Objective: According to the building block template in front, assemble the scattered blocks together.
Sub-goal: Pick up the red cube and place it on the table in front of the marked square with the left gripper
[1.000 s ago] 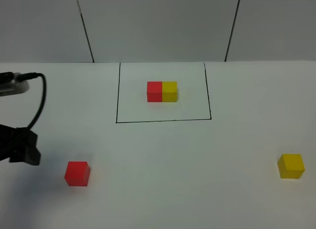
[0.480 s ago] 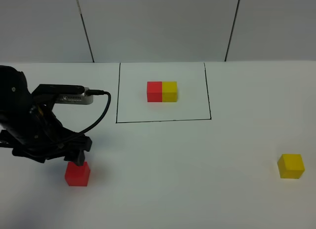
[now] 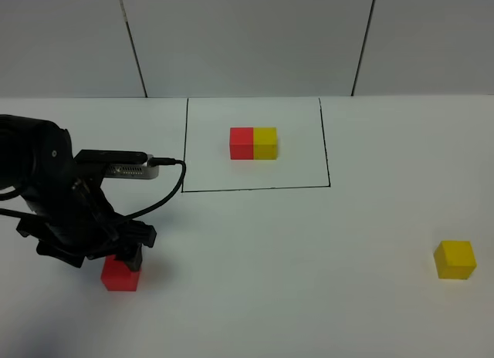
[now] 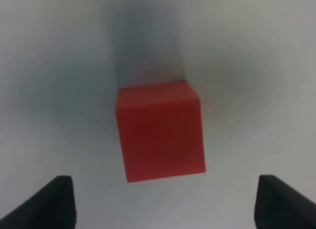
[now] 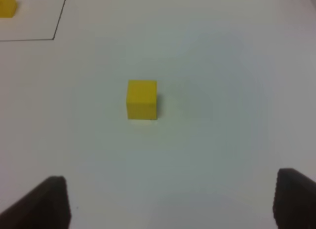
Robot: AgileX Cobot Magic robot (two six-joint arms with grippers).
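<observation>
I need to join the loose red cube (image 3: 121,276) with the yellow cube (image 3: 455,260), so I should next grab the red cube by its opposite sides with my left gripper.
The template (image 3: 253,143) is a joined red-and-yellow cube pair inside a thin black-line rectangle at the back middle of the table. The loose red cube (image 3: 121,276) lies at the front left. My left gripper (image 3: 124,256) hangs right over it and hides its top. In the left wrist view the red cube (image 4: 160,133) sits between and just ahead of the wide-open fingertips (image 4: 55,203). The loose yellow cube (image 3: 454,259) lies at the front right. In the right wrist view my right gripper (image 5: 170,202) is open, with the yellow cube (image 5: 142,99) ahead of it and apart.
The white table (image 3: 293,250) runs back to a grey panelled wall (image 3: 247,42). The left arm's black cable (image 3: 158,196) loops toward the rectangle's left line. A corner of the template's yellow cube (image 5: 7,4) shows in the right wrist view.
My left arm has come in from the left edge and settled over the red cube, now covering its top. The cubes have not moved.
</observation>
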